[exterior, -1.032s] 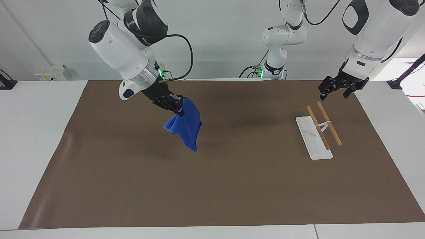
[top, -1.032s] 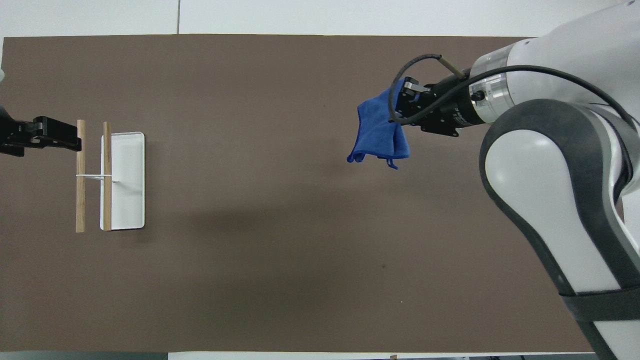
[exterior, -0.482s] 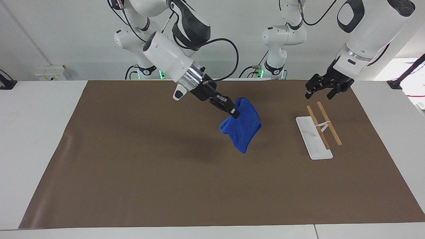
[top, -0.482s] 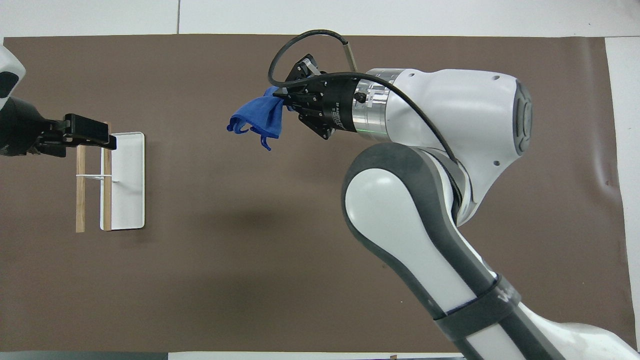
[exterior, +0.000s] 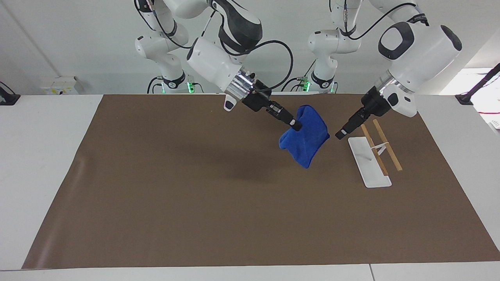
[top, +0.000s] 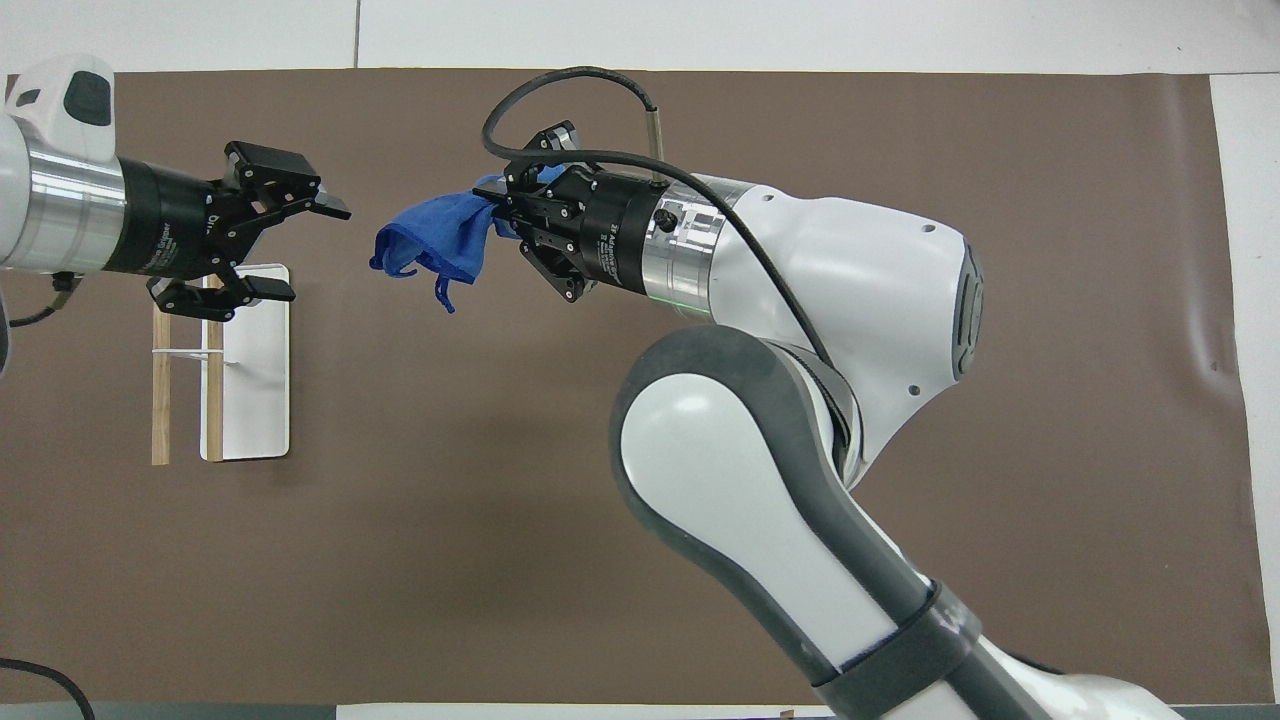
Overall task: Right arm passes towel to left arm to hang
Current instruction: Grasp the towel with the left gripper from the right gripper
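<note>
My right gripper stays closed around the top edge of the towel, so my left gripper should grab the towel by its loose end (top: 396,246) next.
The bright blue towel (exterior: 306,140) (top: 430,235) hangs bunched in the air over the brown mat, with a thin loop dangling from it. My right gripper (exterior: 295,125) (top: 497,215) is shut on its upper edge, the arm stretched toward the left arm's end of the table. Pointing at the towel, my left gripper (exterior: 340,134) (top: 305,250) stands open, its fingers spread wide. A small gap separates it from the towel. It is over the end of the rack farther from the robots.
The white rack (exterior: 371,171) (top: 255,410) carrying two wooden bars (exterior: 390,152) (top: 160,400) on a thin white stand sits toward the left arm's end. The brown mat (exterior: 195,195) covers most of the white table.
My right arm has carried the towel toward the left arm's end. My left gripper has turned from beside the rack's bars to face the towel and has closed in on it.
</note>
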Available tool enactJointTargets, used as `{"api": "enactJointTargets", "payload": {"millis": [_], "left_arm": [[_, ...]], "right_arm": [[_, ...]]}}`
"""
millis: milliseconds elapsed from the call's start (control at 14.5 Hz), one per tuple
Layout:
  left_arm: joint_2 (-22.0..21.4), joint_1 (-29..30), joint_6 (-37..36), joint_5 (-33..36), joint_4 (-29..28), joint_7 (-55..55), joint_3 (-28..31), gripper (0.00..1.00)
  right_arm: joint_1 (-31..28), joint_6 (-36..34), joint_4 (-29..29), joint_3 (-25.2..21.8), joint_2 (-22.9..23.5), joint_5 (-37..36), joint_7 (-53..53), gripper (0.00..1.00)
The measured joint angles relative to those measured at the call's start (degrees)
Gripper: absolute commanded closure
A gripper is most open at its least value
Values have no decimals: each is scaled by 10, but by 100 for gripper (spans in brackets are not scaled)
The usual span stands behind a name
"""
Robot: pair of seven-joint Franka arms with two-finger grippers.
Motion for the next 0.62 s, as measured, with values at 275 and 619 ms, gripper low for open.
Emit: {"api": "enactJointTargets", "payload": {"millis": [275,619], "left_arm": [[0,-21,77,-50,-38,-170,0,0],[-4,-26,112,-78,-78,-235,0,0]], "right_arm": [[17,14,1,0,0,16,3,100],[17,16,1,0,0,16,3,100]]}}
